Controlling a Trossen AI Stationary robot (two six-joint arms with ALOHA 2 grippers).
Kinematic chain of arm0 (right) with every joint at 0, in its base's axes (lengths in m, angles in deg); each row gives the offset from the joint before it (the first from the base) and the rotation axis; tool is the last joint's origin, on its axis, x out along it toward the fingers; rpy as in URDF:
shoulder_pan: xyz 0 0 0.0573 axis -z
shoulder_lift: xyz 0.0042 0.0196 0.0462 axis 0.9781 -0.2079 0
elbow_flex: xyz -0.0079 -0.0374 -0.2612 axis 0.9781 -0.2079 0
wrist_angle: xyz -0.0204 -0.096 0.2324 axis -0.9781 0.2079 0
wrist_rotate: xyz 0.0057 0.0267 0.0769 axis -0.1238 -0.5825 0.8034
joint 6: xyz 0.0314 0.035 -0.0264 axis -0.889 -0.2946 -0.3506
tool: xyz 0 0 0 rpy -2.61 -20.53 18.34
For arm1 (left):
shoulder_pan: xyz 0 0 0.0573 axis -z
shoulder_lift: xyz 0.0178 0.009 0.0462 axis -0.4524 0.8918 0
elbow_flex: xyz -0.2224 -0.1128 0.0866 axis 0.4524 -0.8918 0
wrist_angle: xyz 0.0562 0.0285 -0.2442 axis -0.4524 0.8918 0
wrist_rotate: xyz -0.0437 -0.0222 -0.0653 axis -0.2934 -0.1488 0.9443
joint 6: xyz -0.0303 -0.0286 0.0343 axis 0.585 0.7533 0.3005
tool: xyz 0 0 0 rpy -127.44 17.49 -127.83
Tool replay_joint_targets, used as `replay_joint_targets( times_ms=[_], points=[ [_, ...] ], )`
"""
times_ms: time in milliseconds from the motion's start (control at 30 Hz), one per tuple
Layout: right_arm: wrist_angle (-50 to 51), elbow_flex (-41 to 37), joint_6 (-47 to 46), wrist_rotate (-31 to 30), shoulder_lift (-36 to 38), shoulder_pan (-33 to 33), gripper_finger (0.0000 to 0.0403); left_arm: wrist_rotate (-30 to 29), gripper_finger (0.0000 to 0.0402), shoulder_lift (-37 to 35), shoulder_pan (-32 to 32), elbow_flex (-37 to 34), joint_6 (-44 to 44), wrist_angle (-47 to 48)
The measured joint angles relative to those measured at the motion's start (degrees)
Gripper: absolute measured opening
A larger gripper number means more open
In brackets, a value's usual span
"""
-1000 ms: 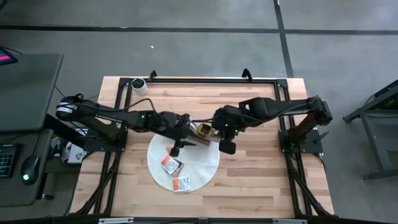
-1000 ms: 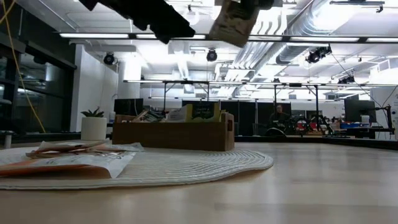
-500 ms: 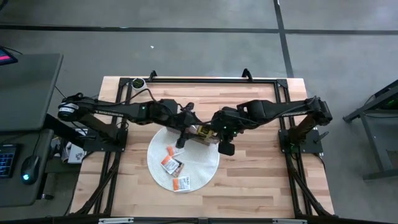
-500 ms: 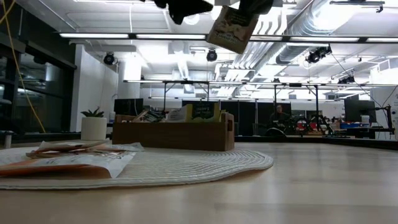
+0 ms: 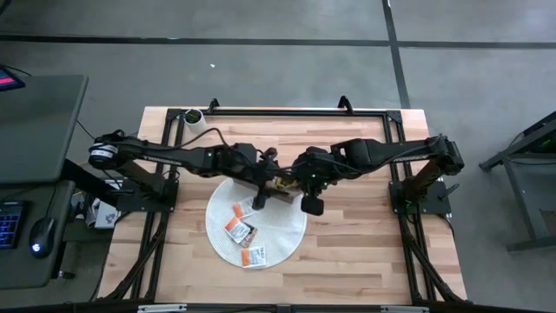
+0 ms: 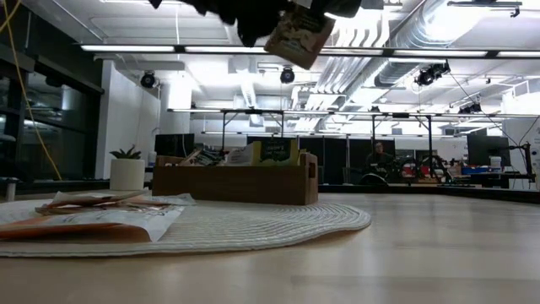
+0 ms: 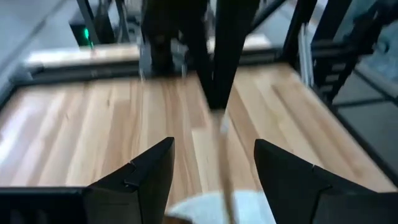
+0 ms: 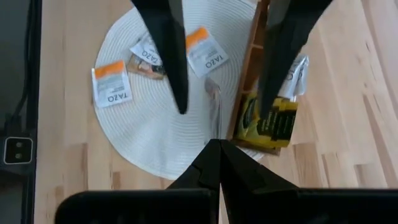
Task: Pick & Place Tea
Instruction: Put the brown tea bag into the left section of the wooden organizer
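I should use my left gripper to take the tea packet from my right gripper, and I should grab it by the packet's loose end [image 7: 225, 183].
A tea packet [image 6: 297, 35], printed pale green, hangs high above the table from my shut right gripper [image 8: 217, 144]; the right wrist view shows it edge-on [image 8: 214, 112]. My left gripper [image 7: 214, 163] is open and faces it from the table's left, one finger on each side of the packet [image 7: 224, 149], apart from it. Below stand the wooden tray [image 6: 236, 181] with upright packets [image 8: 270, 121] and the white woven mat [image 5: 278, 235], where four packets [image 8: 112, 84] lie flat. My right gripper pinches the tea packet by its upper end [image 6: 309, 12] between its two fingers, coming from above and pointing down. The packet is lifted clear and hangs tilted below the fingers, over the tray and the mat's far edge.
A white pot with a small plant [image 5: 193, 117] stands at the far left corner. A black metal frame [image 5: 295, 111] runs along the far edge. Bare wood [image 5: 356, 243] lies to the right of the mat and near it.
My left gripper has risen from over the mat and moved toward the table's right, up to the hanging packet. My right gripper has carried the packet slightly toward the table's left, and the packet now sits between the open left fingers.
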Motion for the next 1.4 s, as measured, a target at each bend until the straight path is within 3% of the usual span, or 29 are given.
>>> replay_joint_targets(
  times_ms=[333,500,767,1067,1200,1400],
  points=[
    [-0.7,0.0,0.5,-0.3,0.0,0.3,0.0,-0.8,0.0206,0.0,0.0,-0.1,0.3,-1.1],
    [-0.9,0.0,0.5,-0.5,0.0,0.3,0.0,-1.1,0.0146,0.0,0.0,-0.1,0.3,-1.6],
    [-0.8,0.0,0.5,-0.7,0.0,0.3,0.0,-1.5,0.0016,0.0,0.0,-0.1,0.0,-2.0],
    [-0.8,0.0,-1.4,-4.3,-0.1,0.2,0.0004,-3.6,0.0001,0.0,0.0,0.0,-1.8,-0.1],
    [-0.7,0.0,-4.9,-5.8,-0.1,0.2,0.0042,-5.3,0.0,-0.5,0.0,-0.1,-3.6,4.9],
    [0.8,0.0,-8.6,-8.7,0.2,0.2,0.0144,-7.5,0.0,-2.4,-0.5,-0.3,-5.8,10.3]
  ],
)
